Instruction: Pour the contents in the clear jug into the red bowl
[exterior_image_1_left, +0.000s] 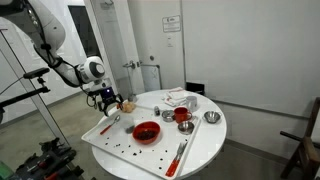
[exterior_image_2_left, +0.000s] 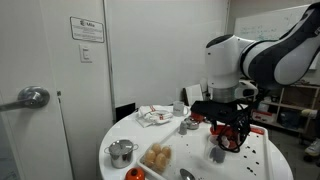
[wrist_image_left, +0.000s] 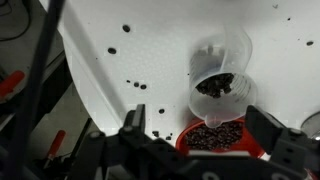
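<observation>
My gripper needs to grab the clear jug (wrist_image_left: 220, 68) by its handle next. The spout on the opposite side then stays free to pour into the red bowl.
In the wrist view the clear jug (wrist_image_left: 220, 68) sits on the white tray (wrist_image_left: 150, 50) with dark beans inside it. Its spout points at the red bowl (wrist_image_left: 225, 138), which touches or nearly touches it and also holds dark beans. My gripper (wrist_image_left: 198, 118) hangs above both with its fingers spread wide and holds nothing. In both exterior views the gripper (exterior_image_1_left: 105, 98) (exterior_image_2_left: 230, 125) hovers over the tray's end. The red bowl (exterior_image_1_left: 146, 131) (exterior_image_2_left: 233, 141) shows there, and the jug is a pale shape (exterior_image_2_left: 218, 153). Loose beans are scattered on the tray.
The tray (exterior_image_1_left: 110, 142) lies on a round white table. Small metal cups (exterior_image_1_left: 211, 118) (exterior_image_2_left: 121, 152), a crumpled cloth (exterior_image_1_left: 180, 98), eggs (exterior_image_2_left: 157, 155) and a red-handled utensil (exterior_image_1_left: 180, 152) stand around it. A door and wall are behind.
</observation>
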